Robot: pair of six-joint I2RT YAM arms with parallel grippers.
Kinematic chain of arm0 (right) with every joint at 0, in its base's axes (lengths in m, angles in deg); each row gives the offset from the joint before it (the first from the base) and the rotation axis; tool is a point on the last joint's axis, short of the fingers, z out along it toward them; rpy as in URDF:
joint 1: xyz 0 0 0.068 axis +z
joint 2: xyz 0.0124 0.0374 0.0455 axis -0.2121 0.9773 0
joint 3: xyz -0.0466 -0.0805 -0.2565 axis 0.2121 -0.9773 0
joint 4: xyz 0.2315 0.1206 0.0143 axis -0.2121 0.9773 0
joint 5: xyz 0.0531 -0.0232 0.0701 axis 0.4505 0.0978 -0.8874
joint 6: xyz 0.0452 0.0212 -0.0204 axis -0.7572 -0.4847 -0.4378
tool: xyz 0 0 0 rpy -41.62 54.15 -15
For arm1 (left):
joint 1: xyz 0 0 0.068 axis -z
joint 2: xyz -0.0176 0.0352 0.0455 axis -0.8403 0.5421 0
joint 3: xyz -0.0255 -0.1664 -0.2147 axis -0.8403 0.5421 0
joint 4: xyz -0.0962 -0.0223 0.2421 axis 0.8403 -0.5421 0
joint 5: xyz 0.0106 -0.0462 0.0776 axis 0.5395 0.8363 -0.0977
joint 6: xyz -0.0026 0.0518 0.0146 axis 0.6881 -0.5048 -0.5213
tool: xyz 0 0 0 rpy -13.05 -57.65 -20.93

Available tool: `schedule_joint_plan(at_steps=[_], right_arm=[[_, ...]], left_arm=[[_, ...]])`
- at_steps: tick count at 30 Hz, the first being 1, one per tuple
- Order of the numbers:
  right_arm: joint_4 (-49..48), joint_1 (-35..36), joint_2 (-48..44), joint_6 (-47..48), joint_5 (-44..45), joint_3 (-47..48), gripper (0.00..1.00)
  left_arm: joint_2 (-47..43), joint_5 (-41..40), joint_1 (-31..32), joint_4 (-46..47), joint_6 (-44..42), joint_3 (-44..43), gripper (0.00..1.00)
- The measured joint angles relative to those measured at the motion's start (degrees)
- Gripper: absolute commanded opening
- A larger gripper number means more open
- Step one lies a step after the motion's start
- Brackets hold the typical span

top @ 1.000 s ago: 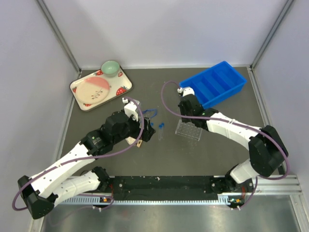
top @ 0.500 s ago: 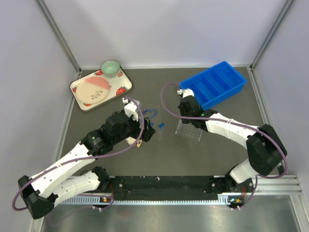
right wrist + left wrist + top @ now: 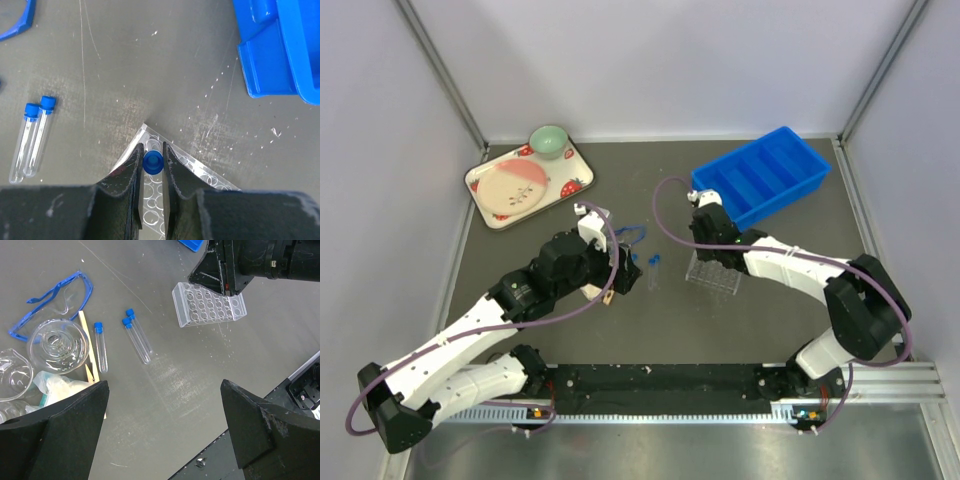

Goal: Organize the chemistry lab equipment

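Observation:
The blue-capped tube (image 3: 153, 162) stands upright, its clear body at the rack's corner hole, and would end there, so my right gripper should open.
My right gripper (image 3: 153, 150) is shut on a blue-capped tube (image 3: 153, 162), holding it upright over the corner holes of the clear tube rack (image 3: 192, 166). From above, the right gripper (image 3: 706, 238) sits at the rack's (image 3: 716, 274) far left end. Two more tubes (image 3: 30, 140) lie side by side to the left. My left gripper (image 3: 164, 390) hangs open above bare table. Its view shows three loose tubes (image 3: 137, 337), two glass flasks (image 3: 57, 345), a wooden stick (image 3: 89, 352) and a whitish wad (image 3: 60, 387).
Blue safety goggles (image 3: 55, 302) lie beyond the flasks. The blue compartment bin (image 3: 760, 178) stands at the back right, just behind the rack. A strawberry-print tray (image 3: 485, 200) with a pink plate and green bowl sits at the back left.
The right gripper has shifted slightly toward the near side over the rack with the tube in it. The left arm has not moved.

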Motion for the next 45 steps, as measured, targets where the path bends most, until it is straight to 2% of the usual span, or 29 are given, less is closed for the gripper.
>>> schedule_joint_plan(at_steps=[3, 4, 5, 6, 9, 12, 15, 23, 30, 38, 45], right_arm=[[-0.48, 0.00, 0.09, -0.17, -0.02, -0.31, 0.00], [-0.55, 0.00, 0.09, -0.17, -0.04, -0.31, 0.04], [-0.59, 0.00, 0.11, -0.20, -0.04, -0.33, 0.10], [-0.59, 0.00, 0.11, -0.22, -0.02, -0.33, 0.24], [-0.63, 0.00, 0.11, -0.46, -0.11, -0.33, 0.43], [-0.61, 0.00, 0.11, -0.70, -0.28, -0.33, 0.55], [-0.55, 0.00, 0.11, -0.72, -0.26, -0.33, 0.60], [2.14, 0.07, -1.53, -0.59, -0.20, -0.33, 0.61], [8.74, 2.38, -12.22, -0.07, 1.92, 0.90, 0.61], [16.87, 6.91, -25.59, 0.07, 6.49, 3.17, 0.61], [22.67, 7.69, -33.40, 0.00, 7.91, 2.97, 0.62]], left_arm=[[-0.02, 0.02, 0.02, 0.00, 0.00, 0.00, 0.99], [-0.02, 0.02, 0.00, 0.00, 0.00, 0.00, 0.99], [-0.02, 0.02, 0.00, 0.00, 0.00, 0.00, 0.99], [-0.02, 0.02, 0.00, 0.00, 0.00, 0.02, 0.99], [-0.02, 0.04, 0.02, 0.00, 0.00, 0.02, 0.99], [-0.02, 0.04, 0.02, 0.00, 0.00, 0.02, 0.99], [0.00, 0.20, 0.00, 0.00, -0.02, 0.02, 0.99], [0.15, 1.11, 0.00, 0.00, 0.00, 0.02, 0.99], [3.63, 1.22, 0.00, 0.33, 0.28, 0.02, 0.99], [16.48, -6.23, 0.02, 0.92, 4.79, -0.07, 0.94], [29.18, -8.59, 0.00, 2.97, 5.73, -0.70, 0.79]])
